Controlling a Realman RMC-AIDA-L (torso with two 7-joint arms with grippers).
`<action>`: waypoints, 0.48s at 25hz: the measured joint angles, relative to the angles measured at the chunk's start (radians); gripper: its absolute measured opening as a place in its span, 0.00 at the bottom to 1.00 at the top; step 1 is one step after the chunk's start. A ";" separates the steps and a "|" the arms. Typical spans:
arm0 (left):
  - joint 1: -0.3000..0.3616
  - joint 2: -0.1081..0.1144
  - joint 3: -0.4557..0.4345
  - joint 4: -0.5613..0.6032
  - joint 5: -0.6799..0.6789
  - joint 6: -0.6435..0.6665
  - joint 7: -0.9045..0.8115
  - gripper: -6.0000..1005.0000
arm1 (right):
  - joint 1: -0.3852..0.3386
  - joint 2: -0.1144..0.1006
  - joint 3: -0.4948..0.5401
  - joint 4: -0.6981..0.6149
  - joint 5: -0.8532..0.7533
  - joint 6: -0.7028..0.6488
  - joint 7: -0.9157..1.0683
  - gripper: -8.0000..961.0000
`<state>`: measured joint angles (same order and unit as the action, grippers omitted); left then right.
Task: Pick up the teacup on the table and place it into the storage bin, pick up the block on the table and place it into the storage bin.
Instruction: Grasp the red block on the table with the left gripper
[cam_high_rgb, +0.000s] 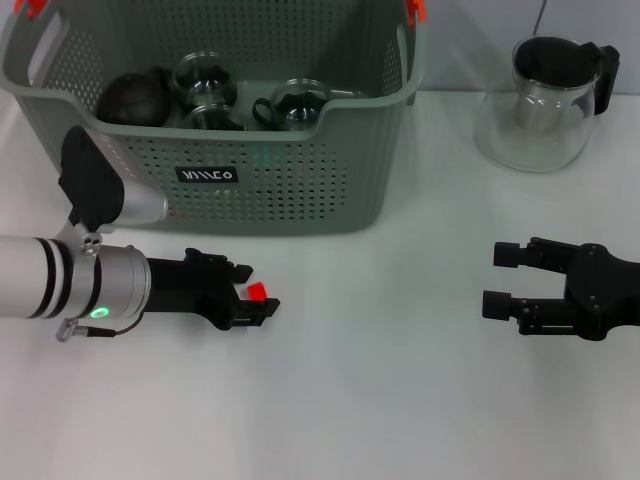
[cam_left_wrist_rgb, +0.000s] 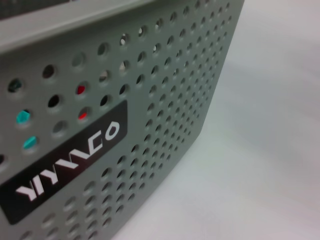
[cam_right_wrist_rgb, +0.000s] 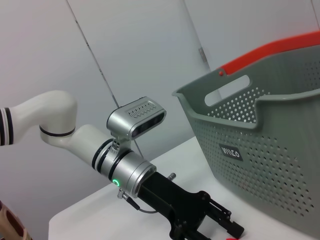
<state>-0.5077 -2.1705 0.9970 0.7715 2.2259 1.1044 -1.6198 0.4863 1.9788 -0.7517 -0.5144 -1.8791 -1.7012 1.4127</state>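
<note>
In the head view my left gripper's fingers stand beside the small red block (cam_high_rgb: 257, 292), so it is time to close. Closing now would catch the block.
A small red block (cam_high_rgb: 257, 292) lies on the white table in front of the storage bin (cam_high_rgb: 300, 180). My left gripper (cam_high_rgb: 256, 291) is low at the table with its fingers open on either side of the block. The right wrist view also shows that gripper (cam_right_wrist_rgb: 226, 226) and the bin (cam_right_wrist_rgb: 270, 145). Glass teacups (cam_high_rgb: 296, 100) lie inside the bin; no teacup shows on the table. My right gripper (cam_high_rgb: 503, 279) is open and empty, hovering at the right. The left wrist view shows the bin's perforated wall and black label (cam_left_wrist_rgb: 65, 165), close up, with white table to the right.
A clear glass pitcher (cam_high_rgb: 545, 100) with a black lid stands at the back right. A dark round object (cam_high_rgb: 135, 97) sits in the bin's left part. White table (cam_high_rgb: 400, 400) stretches between the two grippers.
</note>
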 joint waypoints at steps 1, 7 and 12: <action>0.000 0.000 0.000 0.000 0.000 -0.001 0.000 0.63 | 0.000 0.000 0.000 0.000 0.000 0.000 0.000 0.98; -0.004 0.001 0.010 -0.009 0.001 -0.007 0.000 0.57 | 0.000 0.000 0.001 -0.001 0.000 0.000 0.000 0.98; -0.006 0.002 0.012 -0.006 0.001 -0.003 0.000 0.28 | 0.000 0.000 0.001 -0.001 0.001 0.000 0.000 0.98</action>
<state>-0.5142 -2.1683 1.0090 0.7656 2.2273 1.1018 -1.6199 0.4863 1.9787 -0.7503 -0.5155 -1.8786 -1.7011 1.4128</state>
